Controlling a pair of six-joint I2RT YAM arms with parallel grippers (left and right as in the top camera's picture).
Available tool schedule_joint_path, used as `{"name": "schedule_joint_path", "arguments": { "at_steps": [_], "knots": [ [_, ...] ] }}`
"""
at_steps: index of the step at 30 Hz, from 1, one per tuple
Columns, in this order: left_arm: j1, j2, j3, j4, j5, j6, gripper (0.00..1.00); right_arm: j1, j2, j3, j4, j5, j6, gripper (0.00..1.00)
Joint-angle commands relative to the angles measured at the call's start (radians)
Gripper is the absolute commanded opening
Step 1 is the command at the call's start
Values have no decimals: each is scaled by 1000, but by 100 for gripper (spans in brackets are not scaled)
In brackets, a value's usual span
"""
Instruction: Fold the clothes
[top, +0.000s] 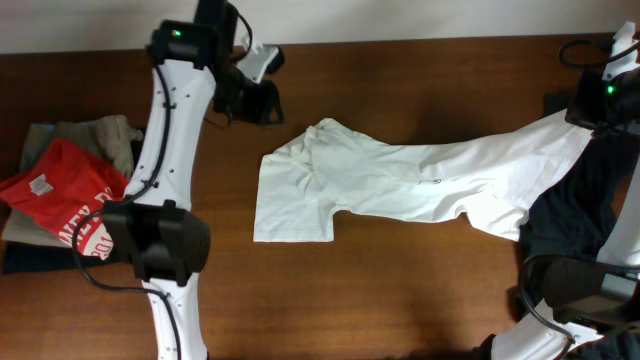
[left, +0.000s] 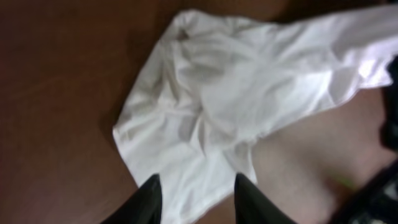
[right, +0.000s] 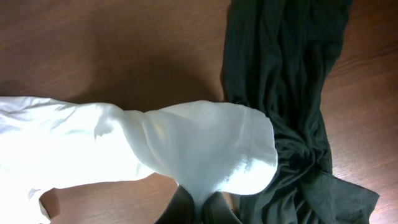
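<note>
I will next grip the white shirt's bunched end with my left gripper, opposite my right gripper. Then the shirt can be spread flat for folding.
A white shirt lies stretched across the middle of the table, its left end bunched and its right end lifted. My right gripper is shut on the shirt's right end and holds it above a dark garment; in the overhead view that gripper is at the far right. My left gripper is open and empty, hovering above the shirt's left end; in the overhead view it is at the back left, apart from the cloth.
A pile of clothes with a red shirt on top sits at the left edge. The dark garment lies at the right edge under the white shirt's end. Bare wooden table lies in front.
</note>
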Motion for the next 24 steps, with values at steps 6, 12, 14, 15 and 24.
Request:
{"name": "schedule_joint_path", "arguments": {
  "at_steps": [6,12,14,15,24],
  "knots": [
    [-104,-14,-513,482,5,-60,55,-8,6,-3,4,15,8,6],
    [-171,-14,-597,613,21,-172,55,-8,6,-3,3,15,8,6],
    [-172,-14,-604,643,29,-183,43,-8,6,-3,3,15,8,5],
    [-172,-14,-604,653,40,-183,41,-8,6,-3,3,15,8,6],
    [-205,-14,-641,703,21,-183,1,-8,6,-4,3,16,8,5]
  ]
}}
